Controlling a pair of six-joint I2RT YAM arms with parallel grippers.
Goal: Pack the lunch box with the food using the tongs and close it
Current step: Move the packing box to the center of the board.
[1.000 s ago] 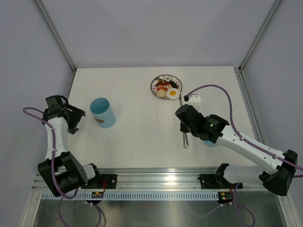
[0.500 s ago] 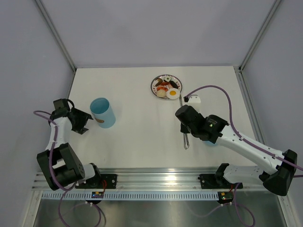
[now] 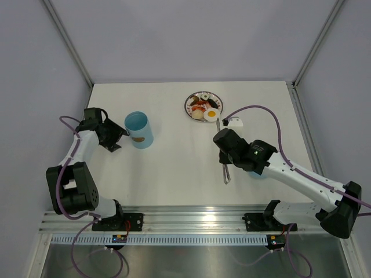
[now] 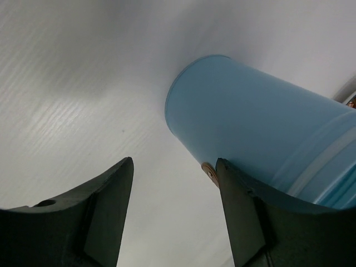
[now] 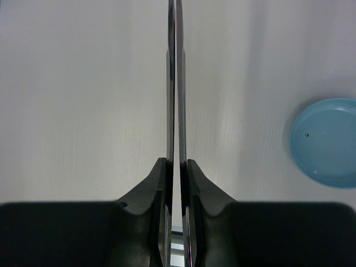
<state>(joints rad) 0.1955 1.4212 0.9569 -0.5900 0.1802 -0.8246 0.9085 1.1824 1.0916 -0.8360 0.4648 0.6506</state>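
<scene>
The tongs only reach the plate's rim, so if I opened my right gripper now, they would spread too early, at the rim. I should move it about 9 cm outward and about 2 cm to the left first, then open the tongs over the food.
The light-blue lunch box (image 3: 139,130) stands upright and lidless at the table's left. My left gripper (image 3: 117,139) is open right beside it. In the left wrist view, the right finger (image 4: 239,211) of the left gripper (image 4: 174,162) rests against the lunch box (image 4: 250,128) near its brown mark (image 4: 209,172), and nothing is between the jaws. My right gripper (image 5: 174,161) is shut on the silver tongs (image 5: 173,83), whose arms are squeezed nearly together. The tongs (image 3: 226,174) point toward the food (image 3: 211,114) on the plate (image 3: 190,105). The blue lid (image 5: 325,142) lies flat on the table.
The plate sits at the back centre, just beyond the tongs' far end. A purple cable (image 3: 272,110) loops over the right arm, with a white piece (image 3: 236,121) near the plate. Metal frame posts rise at the table's back corners.
My left gripper swung in to the lunch box, narrowed a little, and pushed it to the right and slightly back. The right arm with the tongs barely shifted.
</scene>
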